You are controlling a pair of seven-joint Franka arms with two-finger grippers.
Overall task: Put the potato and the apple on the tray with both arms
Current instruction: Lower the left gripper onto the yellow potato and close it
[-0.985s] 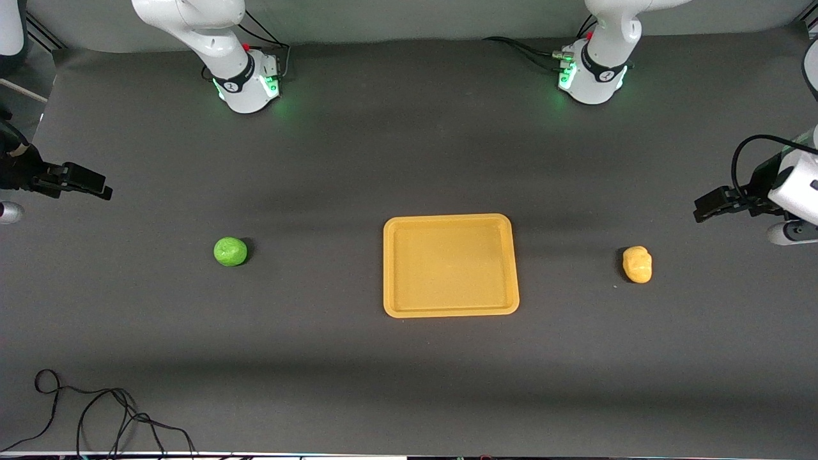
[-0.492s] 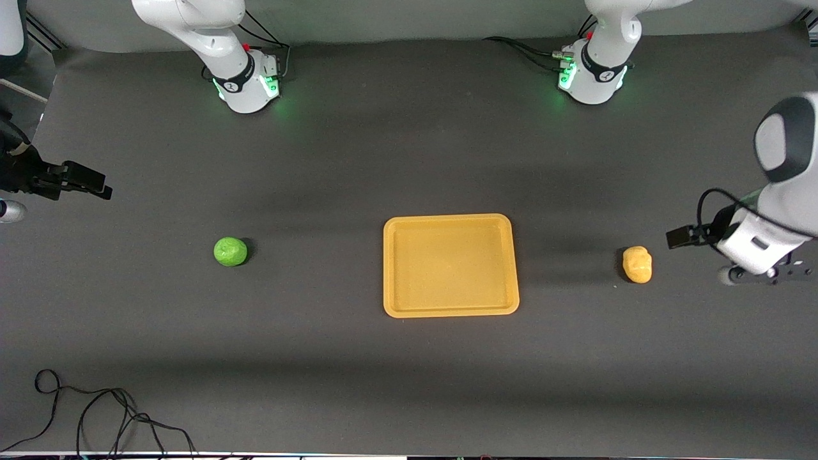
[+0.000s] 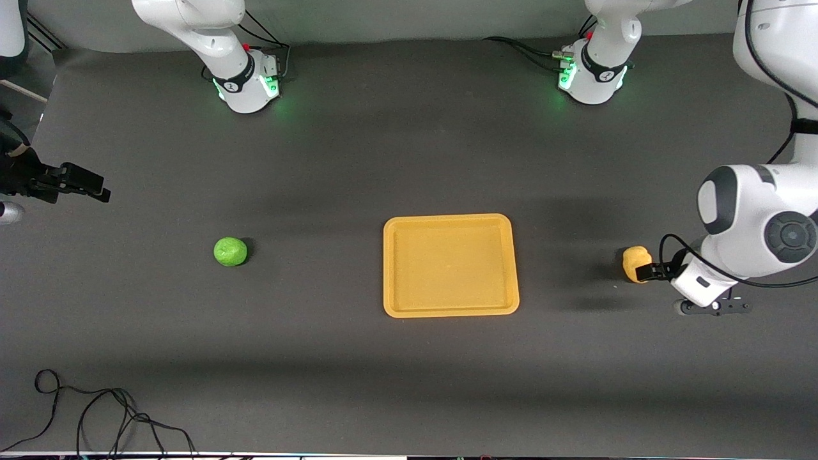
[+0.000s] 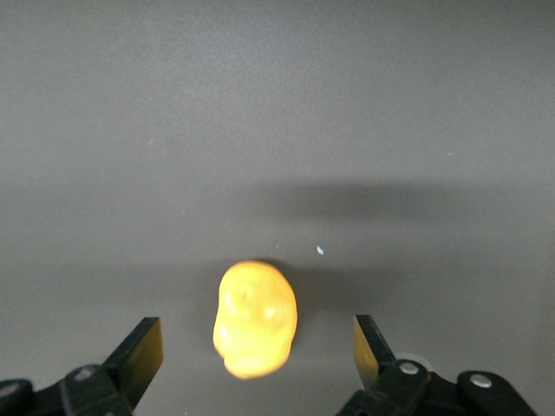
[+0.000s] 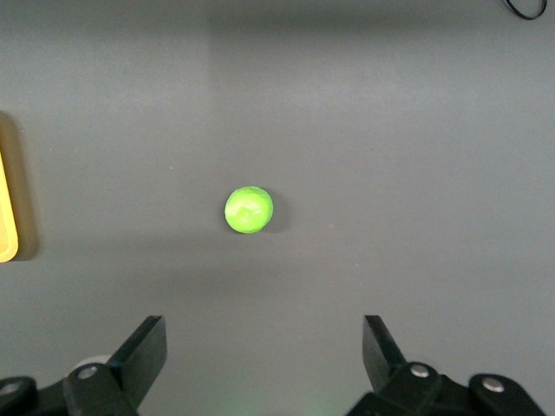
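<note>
My left gripper will pick up the potato by its lumpy body [image 3: 636,262] next. Then it will place the potato on the tray [image 3: 450,311].
The yellow-orange tray [image 3: 450,311] lies empty at the table's middle. The lumpy potato [image 3: 634,260] lies on the cloth toward the left arm's end. My left gripper [image 3: 647,273] is open and low right beside it; in the left wrist view the potato [image 4: 256,318] sits between the two spread fingers, clear of both. The green apple [image 3: 230,251] lies toward the right arm's end. My right gripper [image 3: 86,184] is open, up at the table's end, well away from the apple [image 5: 249,210], which shows ahead of its fingers.
A black cable [image 3: 96,415] lies coiled on the table at the corner nearest the camera, at the right arm's end. A corner of the tray [image 5: 7,204] shows at the edge of the right wrist view.
My left arm has swung down and toward the table's middle, bringing its gripper from the table's end to the potato. The right arm has stayed nearly still.
</note>
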